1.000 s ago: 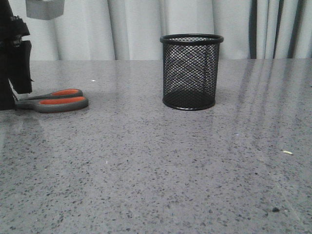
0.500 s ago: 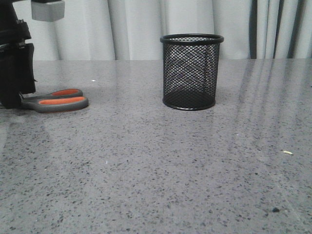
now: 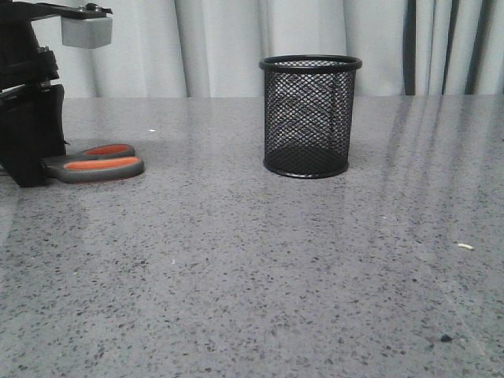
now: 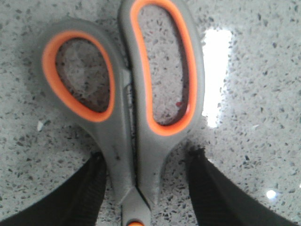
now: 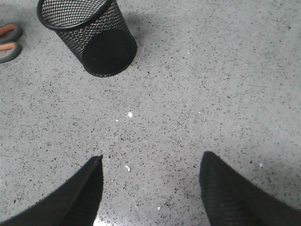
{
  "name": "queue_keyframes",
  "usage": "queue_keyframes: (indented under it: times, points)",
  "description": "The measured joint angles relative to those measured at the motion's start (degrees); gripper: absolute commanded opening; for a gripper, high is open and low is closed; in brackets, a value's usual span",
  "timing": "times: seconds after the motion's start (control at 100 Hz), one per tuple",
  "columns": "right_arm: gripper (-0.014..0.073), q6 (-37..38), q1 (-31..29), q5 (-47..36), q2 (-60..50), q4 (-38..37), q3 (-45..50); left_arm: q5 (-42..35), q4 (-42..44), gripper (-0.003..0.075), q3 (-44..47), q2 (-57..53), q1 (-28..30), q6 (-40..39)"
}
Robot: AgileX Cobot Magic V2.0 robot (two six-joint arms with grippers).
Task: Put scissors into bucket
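My left gripper should close on the scissors' neck [image 4: 136, 169] now, because its fingers reach down beside the neck near the table.
The scissors [image 3: 94, 164] lie flat on the table at the far left, grey handles with orange inner loops pointing right; their blades are hidden behind my left gripper [image 3: 35, 157]. In the left wrist view the handles [image 4: 141, 94] fill the frame, and my left gripper [image 4: 148, 157] is open, its black fingers [image 4: 89, 188] straddling the scissors' neck, with a gap on one side. The bucket [image 3: 309, 116], a black wire-mesh cup, stands upright at mid table. My right gripper [image 5: 153, 157] is open and empty over bare table, with the bucket [image 5: 89, 37] and the scissors' handles [image 5: 8, 40] beyond it.
The grey speckled table [image 3: 252, 268] stretches wide in front of the bucket. A pale curtain [image 3: 220, 47] hangs behind it. Small crumbs [image 3: 465, 246] lie at the right.
My left gripper has shifted right along the scissors toward the handles, covering more of them. The scissors and bucket have stayed in place.
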Motion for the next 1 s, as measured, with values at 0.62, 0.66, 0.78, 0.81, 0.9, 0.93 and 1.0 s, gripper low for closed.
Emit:
queue_keyframes:
  times: [0.62,0.66,0.78,0.81,0.9,0.93,1.0]
  points:
    - [0.0405,-7.05,0.00,0.67,0.00,11.60,0.00,-2.57,-9.31,0.0045,-0.11,-7.82,-0.02,0.09]
    - [0.0405,-10.06,0.00,0.86,0.00,16.57,0.00,-3.07,-9.63,0.0045,-0.23,-9.70,-0.41,0.09]
    - [0.0405,-20.40,0.00,2.30,0.00,33.98,0.00,-3.84,-9.98,0.0045,-1.19,-15.48,-2.72,0.09]
    - [0.0407,-22.66,0.00,2.43,0.00,38.35,0.00,-4.16,-9.98,0.0045,-1.19,-16.97,-3.88,0.09]
    - [0.0407,-28.94,0.12,2.52,0.00,51.08,-0.33,-5.46,-10.18,0.0045,-1.27,-21.77,-7.34,0.09]
    - [0.0407,-30.55,0.12,2.52,0.00,54.08,-0.35,-5.97,-10.33,0.0045,-1.27,-23.15,-8.96,0.09]
    - [0.0409,-32.95,0.12,2.41,0.63,58.20,-0.94,-7.14,-10.32,0.0045,-1.27,-26.26,-12.41,0.09]
